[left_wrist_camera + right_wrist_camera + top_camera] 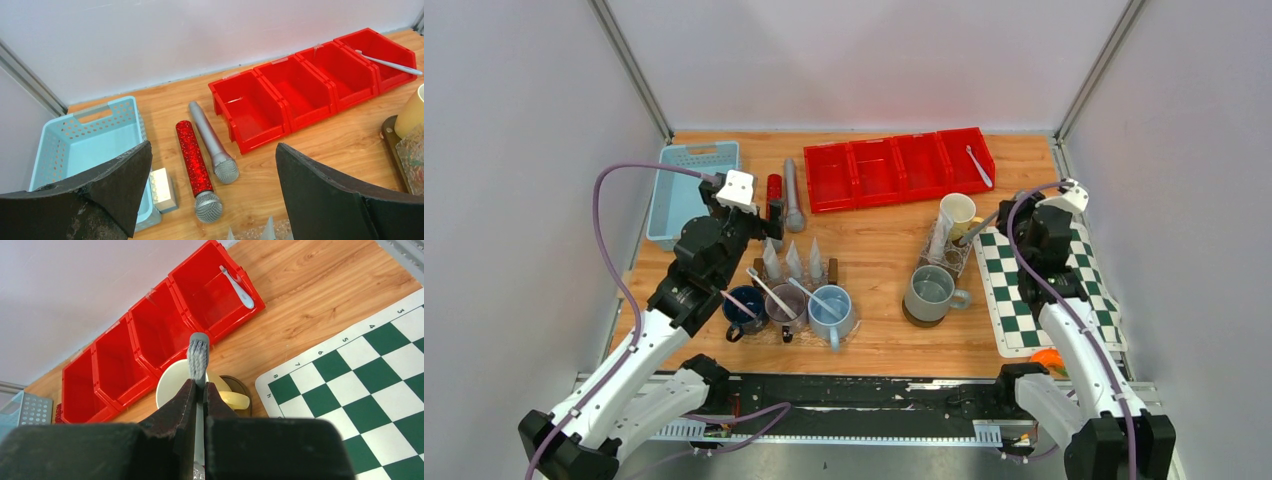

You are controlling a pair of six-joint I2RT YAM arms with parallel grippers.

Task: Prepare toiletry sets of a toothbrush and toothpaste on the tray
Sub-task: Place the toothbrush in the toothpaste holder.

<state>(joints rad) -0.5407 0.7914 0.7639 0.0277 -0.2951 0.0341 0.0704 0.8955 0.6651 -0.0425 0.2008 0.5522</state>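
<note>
The toothbrush's handle is above the rack beside the cream mug (957, 212). The toothbrush would fall short if my right gripper opened now, so I should lower the gripper about 6 cm and move it about 4 cm to the left first, then let go.
A red four-bin tray (864, 172) stands at the back, with one toothbrush (979, 167) lying in its rightmost bin (237, 287). My right gripper (200, 387) is shut on another toothbrush, whose bristled head (197, 357) pokes out over a cream mug (167, 385). In the top view that gripper (1009, 213) hovers right of the cream mug (957, 212). Three toothpaste tubes (794, 260) stand upright behind three mugs (786, 308) holding more toothbrushes. My left gripper (769, 225) hangs open above the tubes, nothing between its fingers (120, 185); the tube tips (270, 227) and the two microphones show in the left wrist view.
A red microphone (195, 165) and a grey one (210, 140) lie left of the tray. A pale blue basket (689, 190) sits at back left with a cream block (164, 189) beside it. A grey mug (929, 292) and a chessboard mat (1044, 290) are on the right.
</note>
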